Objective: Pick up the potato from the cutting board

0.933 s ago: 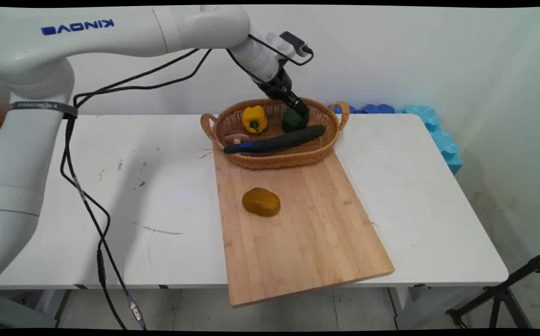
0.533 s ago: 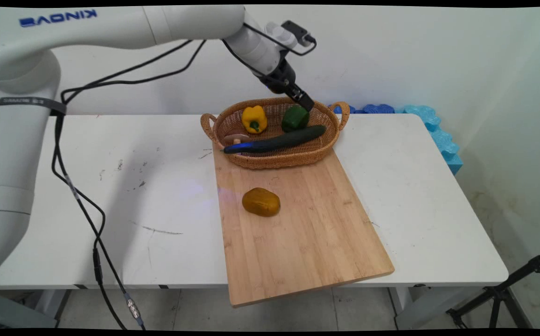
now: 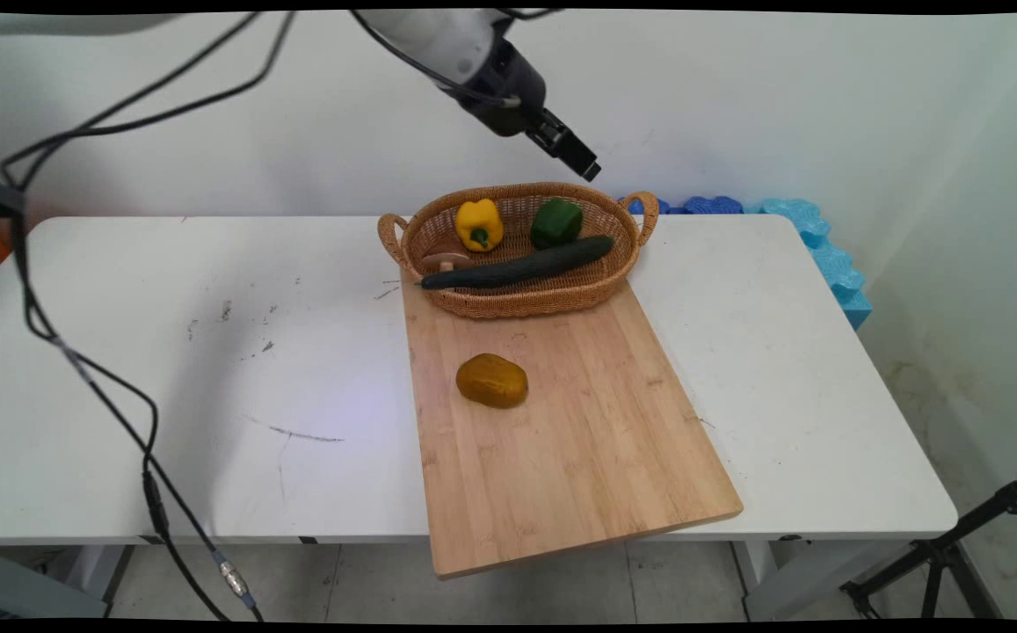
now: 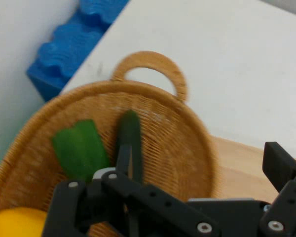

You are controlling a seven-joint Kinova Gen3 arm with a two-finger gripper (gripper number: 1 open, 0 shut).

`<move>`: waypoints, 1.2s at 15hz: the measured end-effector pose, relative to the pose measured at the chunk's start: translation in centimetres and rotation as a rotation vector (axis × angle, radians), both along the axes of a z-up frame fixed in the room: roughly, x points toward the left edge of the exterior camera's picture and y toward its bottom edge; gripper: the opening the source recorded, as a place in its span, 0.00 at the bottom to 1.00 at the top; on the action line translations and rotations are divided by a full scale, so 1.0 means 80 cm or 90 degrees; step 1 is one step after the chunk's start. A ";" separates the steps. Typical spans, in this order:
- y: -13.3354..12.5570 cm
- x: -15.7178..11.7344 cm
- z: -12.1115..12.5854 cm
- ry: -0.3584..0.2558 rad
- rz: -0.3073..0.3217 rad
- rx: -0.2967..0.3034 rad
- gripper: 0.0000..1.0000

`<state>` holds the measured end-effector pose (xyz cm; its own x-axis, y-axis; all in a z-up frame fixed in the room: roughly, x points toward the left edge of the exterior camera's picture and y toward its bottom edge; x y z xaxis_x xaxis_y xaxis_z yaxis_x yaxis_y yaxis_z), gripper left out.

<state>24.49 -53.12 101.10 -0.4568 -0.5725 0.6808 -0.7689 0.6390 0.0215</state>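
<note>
The brownish-yellow potato will next be picked up by its long sides with my gripper, to put it in the wicker basket (image 3: 517,303) with the peppers.
My gripper (image 3: 590,169) hangs in the air above the far right rim of a wicker basket (image 3: 517,303), open and holding nothing. Nearest to it, just below, is a green pepper (image 3: 555,221) lying in the basket. A yellow pepper (image 3: 479,224), a long dark cucumber (image 3: 517,264) and a brown mushroom (image 3: 446,260) lie beside it. In the hand view the gripper (image 4: 202,163) looks down on the basket (image 4: 187,148), with the green pepper (image 4: 79,148), the cucumber's tip (image 4: 129,131) and the yellow pepper (image 4: 15,222) showing past its fingers (image 4: 278,158).
The basket stands on the far end of a wooden cutting board (image 3: 578,440), whose near end overhangs the table's front edge. A yellow-brown potato (image 3: 491,380) lies on the board. Blue foam (image 3: 816,246) lines the table's far right edge. Black cables (image 3: 104,396) hang at the left.
The gripper was down on the green pepper in the basket; it has let go and risen up and to the right. The pepper stays in the basket.
</note>
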 end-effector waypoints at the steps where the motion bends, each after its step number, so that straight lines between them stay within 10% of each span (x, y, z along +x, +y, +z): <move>1: 0.021 0.005 0.010 0.007 -0.017 0.006 1.00; 11: 0.184 0.043 0.017 0.016 -0.126 0.082 1.00; 18: 0.203 0.043 -0.050 -0.076 -0.165 0.122 1.00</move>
